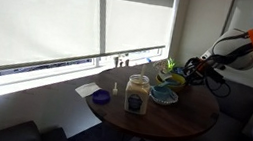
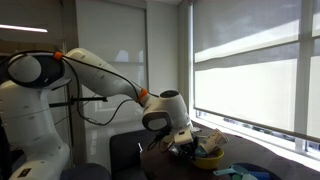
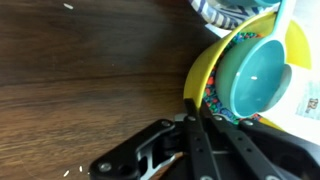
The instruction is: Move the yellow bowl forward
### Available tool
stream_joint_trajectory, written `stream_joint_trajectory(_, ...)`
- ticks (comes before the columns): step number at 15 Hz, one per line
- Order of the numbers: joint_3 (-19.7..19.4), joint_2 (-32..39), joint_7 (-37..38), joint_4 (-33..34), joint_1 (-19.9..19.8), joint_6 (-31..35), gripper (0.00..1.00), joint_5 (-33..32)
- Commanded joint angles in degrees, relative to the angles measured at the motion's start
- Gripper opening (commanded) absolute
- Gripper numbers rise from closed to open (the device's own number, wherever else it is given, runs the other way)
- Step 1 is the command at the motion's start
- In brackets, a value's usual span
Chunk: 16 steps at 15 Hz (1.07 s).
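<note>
The robot's gripper should keep hold of the yellow bowl (image 3: 204, 67) until the bowl sits on the tabletop apart from the patterned plate, because the bowl's rim overlaps the plate's edge.
The yellow bowl (image 1: 174, 82) sits at the far edge of the round wooden table (image 1: 175, 118). It also shows in an exterior view (image 2: 211, 157) and, as a curved yellow rim, in the wrist view (image 3: 203, 62). My gripper (image 3: 194, 108) has its two dark fingers pressed together on that rim; it also shows in both exterior views (image 1: 191, 70) (image 2: 190, 142). The light blue dish (image 3: 255, 75) on a patterned plate (image 3: 215, 103) lies right beside the bowl.
A glass jar (image 1: 137, 94) stands mid-table. A small dark blue lid (image 1: 101, 97) and a white napkin (image 1: 86, 90) lie near it. The window sill (image 1: 117, 67) runs close behind the table. Dark seats surround it.
</note>
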Motion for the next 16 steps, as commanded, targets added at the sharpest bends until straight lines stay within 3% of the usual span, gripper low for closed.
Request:
stream_joint_trajectory(1,1.08,-8.63,5.21,-6.52,-1.36,2.71,0.03,-3.07)
stream_joint_trajectory(8,3.73,-14.61,18.79,-12.85,-5.24,4.4,0.02,-5.1)
stream_joint_trajectory(9,3.81,-15.34,19.72,-13.67,-5.13,4.54,0.3,-4.46)
stream_joint_trajectory(10,3.82,-16.21,20.27,-14.51,-5.34,4.44,0.31,-4.73)
stream_joint_trajectory(16,7.09,-23.74,20.66,-13.3,-8.59,5.82,0.72,-11.08)
